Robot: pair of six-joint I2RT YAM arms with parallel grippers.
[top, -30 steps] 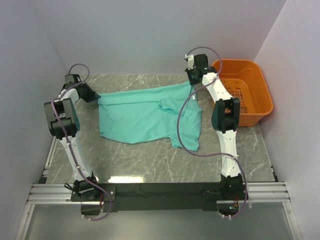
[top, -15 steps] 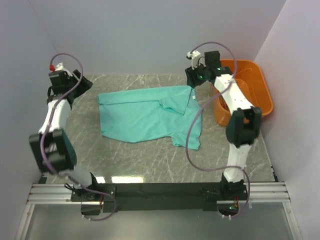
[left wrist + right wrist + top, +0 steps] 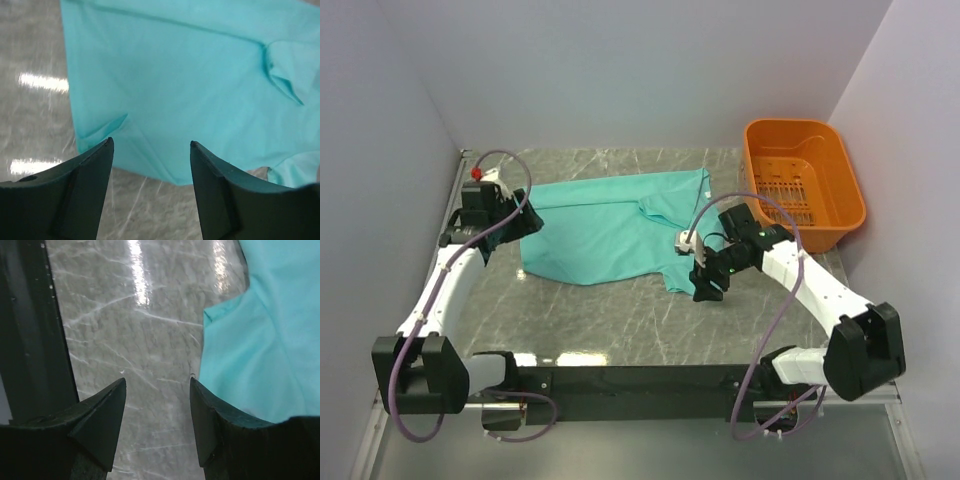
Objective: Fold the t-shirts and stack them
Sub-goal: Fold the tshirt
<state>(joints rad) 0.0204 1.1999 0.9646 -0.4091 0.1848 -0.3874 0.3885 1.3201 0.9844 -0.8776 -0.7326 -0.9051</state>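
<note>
The teal t-shirt (image 3: 605,225) will next be grabbed by its near corner (image 3: 526,269) with my left gripper, opposite my right gripper's corner, to fold the t-shirt's near side over.
The teal t-shirt (image 3: 605,225) lies spread out and rumpled on the marble table, one sleeve folded over near its middle. My left gripper (image 3: 523,223) hovers at the shirt's left edge. In the left wrist view this gripper (image 3: 151,142) is open with nothing between its fingers, and the t-shirt (image 3: 190,75) fills the picture beyond them. My right gripper (image 3: 706,287) hangs by the shirt's near right corner. In the right wrist view it (image 3: 157,381) is open over bare marble, with the t-shirt (image 3: 260,355) just to its right.
An orange plastic basket (image 3: 803,180) stands at the back right of the table (image 3: 620,320). Grey walls close in the left, back and right sides. The dark base rail (image 3: 35,340) runs along the near edge.
Both grippers have opened and let go of the shirt's far corners. Both arms have drawn back toward the near side, the right one down to the shirt's near right corner.
</note>
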